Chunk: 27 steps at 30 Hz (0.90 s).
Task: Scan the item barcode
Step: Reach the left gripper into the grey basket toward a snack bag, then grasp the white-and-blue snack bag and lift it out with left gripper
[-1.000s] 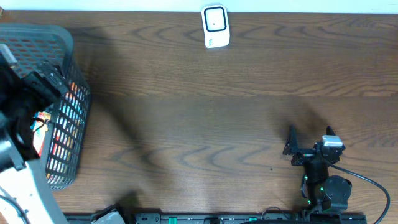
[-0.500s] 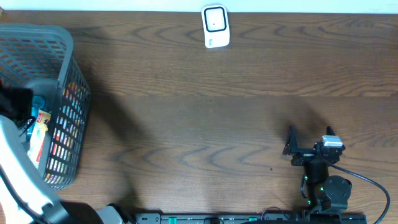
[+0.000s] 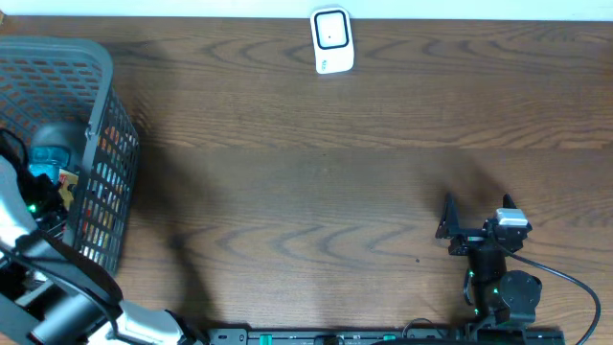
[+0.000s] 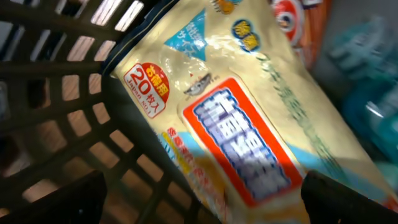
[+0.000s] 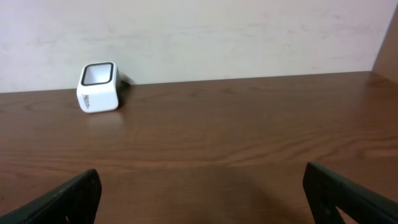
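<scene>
The cream packet has to be lifted out of the basket to be scanned, so the left gripper should next grab the packet across its red-bordered label [image 4: 244, 143] at both long sides, which leaves its red-badge end free.
A cream packet [image 4: 249, 118] with a red-bordered blue label and a red "20" badge fills the left wrist view, lying inside the grey mesh basket [image 3: 96, 67] at the table's left end. My left gripper [image 4: 202, 214] hangs open just above the packet, one dark finger on each side, touching nothing. From overhead, my left arm [image 3: 48, 268] reaches into the basket from the front-left. The white barcode scanner [image 3: 332, 40] stands at the far middle edge, also seen as the scanner [image 5: 98, 87]. My right gripper [image 3: 476, 216] rests open and empty at the front right.
In the basket a teal item [image 3: 50, 153] lies beside the packet, and more colourful packets [image 3: 101, 182] show through the mesh. The basket's lattice wall [image 4: 68, 93] stands close on the left of my left gripper. A pale wall [image 5: 199, 31] backs the table.
My left arm has swung from above the basket's left side down into it, bringing the gripper close over the packet. The right arm has not moved.
</scene>
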{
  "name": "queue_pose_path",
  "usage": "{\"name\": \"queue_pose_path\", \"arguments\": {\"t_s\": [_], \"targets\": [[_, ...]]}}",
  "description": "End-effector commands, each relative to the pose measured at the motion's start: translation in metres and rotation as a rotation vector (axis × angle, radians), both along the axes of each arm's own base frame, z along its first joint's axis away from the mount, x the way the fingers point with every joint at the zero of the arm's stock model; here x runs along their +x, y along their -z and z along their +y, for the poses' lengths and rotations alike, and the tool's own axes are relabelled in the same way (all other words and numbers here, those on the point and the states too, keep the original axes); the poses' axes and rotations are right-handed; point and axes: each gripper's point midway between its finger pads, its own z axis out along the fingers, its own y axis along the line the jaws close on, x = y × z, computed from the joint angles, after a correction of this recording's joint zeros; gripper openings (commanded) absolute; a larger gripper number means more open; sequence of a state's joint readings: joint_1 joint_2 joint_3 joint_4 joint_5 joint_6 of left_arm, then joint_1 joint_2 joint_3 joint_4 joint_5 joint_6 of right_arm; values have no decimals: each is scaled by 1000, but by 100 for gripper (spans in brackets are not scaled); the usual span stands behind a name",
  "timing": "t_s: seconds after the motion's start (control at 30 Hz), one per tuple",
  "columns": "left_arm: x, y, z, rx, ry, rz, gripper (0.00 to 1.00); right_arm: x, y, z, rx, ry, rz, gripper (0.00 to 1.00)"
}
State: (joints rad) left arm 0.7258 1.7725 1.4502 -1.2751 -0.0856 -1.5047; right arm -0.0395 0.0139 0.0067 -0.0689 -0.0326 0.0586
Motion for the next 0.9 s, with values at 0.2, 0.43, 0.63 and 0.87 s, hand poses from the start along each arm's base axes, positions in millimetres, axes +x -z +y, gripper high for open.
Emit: {"name": "queue_pose_path", "arguments": {"t_s": [0.2, 0.43, 0.63, 0.87], "targets": [[-20, 51, -8, -36, -70, 119, 99, 0, 1, 2, -12, -7, 3, 99], [-32, 90, -11, -16, 12, 129, 99, 0, 1, 2, -12, -7, 3, 99], [-39, 123, -17, -22, 155, 107, 78, 0, 1, 2, -12, -7, 3, 99], [-30, 117, -12, -24, 262, 67, 10, 0, 1, 2, -12, -7, 3, 99]]}}
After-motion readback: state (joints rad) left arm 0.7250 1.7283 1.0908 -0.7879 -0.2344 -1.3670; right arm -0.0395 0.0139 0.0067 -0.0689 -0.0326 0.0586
